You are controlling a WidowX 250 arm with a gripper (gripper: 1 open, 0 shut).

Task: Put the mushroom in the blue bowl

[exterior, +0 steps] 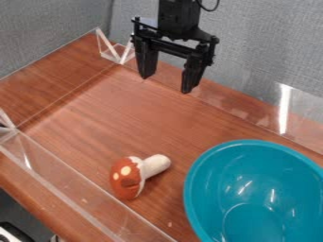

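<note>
Next, my gripper grabs the mushroom by its cream stem [155,165] to put the mushroom in the blue bowl [259,194].
The mushroom [135,173] lies on its side on the wooden table, orange-red cap toward the front left, cream stem pointing right. The blue bowl [259,194] sits at the front right, glossy teal, with nothing inside it. My gripper [169,77] hangs near the back of the table, pointing down, its two black fingers spread apart with nothing between them. It is well behind and above the mushroom and touches neither thing.
Clear acrylic walls [76,194] run along the front left and back edges of the wooden table [113,113]. A grey fabric backdrop [51,28] stands behind. Bare wood lies between the gripper and the mushroom.
</note>
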